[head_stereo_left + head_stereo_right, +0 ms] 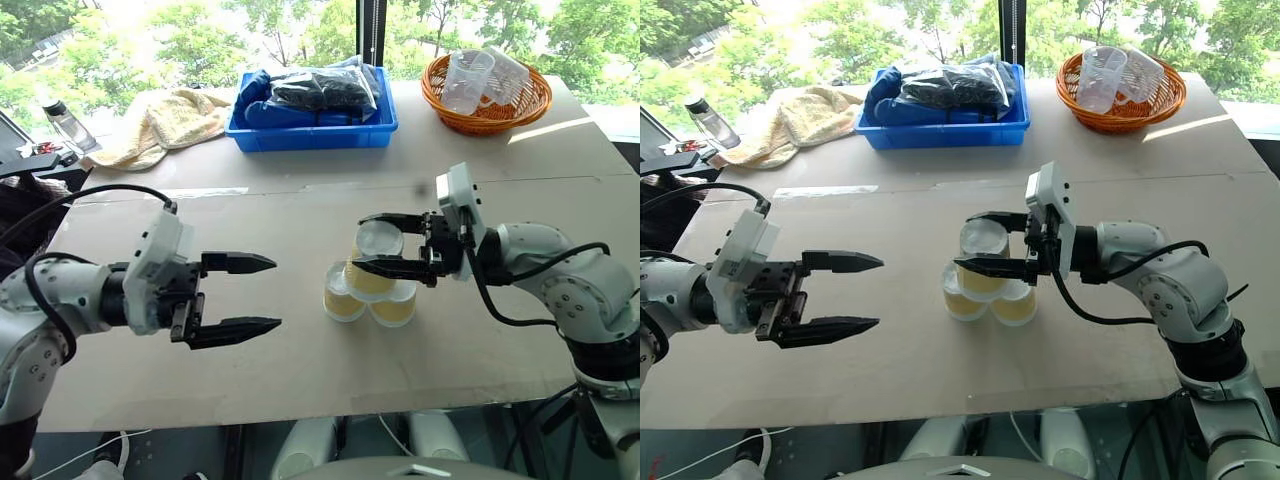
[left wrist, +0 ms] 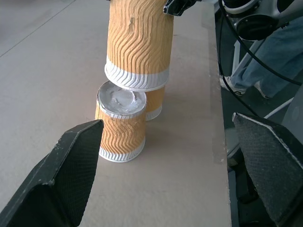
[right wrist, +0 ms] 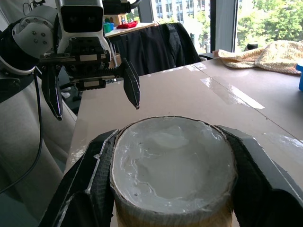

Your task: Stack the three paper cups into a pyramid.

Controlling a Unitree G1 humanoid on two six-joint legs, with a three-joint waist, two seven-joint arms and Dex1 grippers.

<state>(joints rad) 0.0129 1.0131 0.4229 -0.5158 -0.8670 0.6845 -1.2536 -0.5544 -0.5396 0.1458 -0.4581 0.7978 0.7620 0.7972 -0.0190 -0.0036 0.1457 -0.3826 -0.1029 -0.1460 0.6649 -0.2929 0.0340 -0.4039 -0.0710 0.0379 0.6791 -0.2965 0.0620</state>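
Note:
The top cup's lower rim [image 1: 369, 293] sits over the tops of both base cups and the top cup would stand, so the right gripper releases it next.
Two of the three paper cups stand upside down side by side near the table's middle, the left one [image 1: 342, 300] and the right one [image 1: 395, 308], white bases up. The third cup [image 1: 378, 240], also upside down, sits over the gap between them, and my right gripper [image 1: 360, 243] is shut on its sides. In the left wrist view this top cup [image 2: 137, 42] has its rim at the base cups' tops [image 2: 120, 101]; whether it rests on them I cannot tell. My left gripper [image 1: 277, 293] is open and empty to the left of the pyramid.
At the back of the table [image 1: 480, 360] stand a blue bin [image 1: 310, 135] with dark bags, a wicker basket [image 1: 487, 115] of clear plastic cups, a towel [image 1: 160, 120] and a bottle [image 1: 62, 122].

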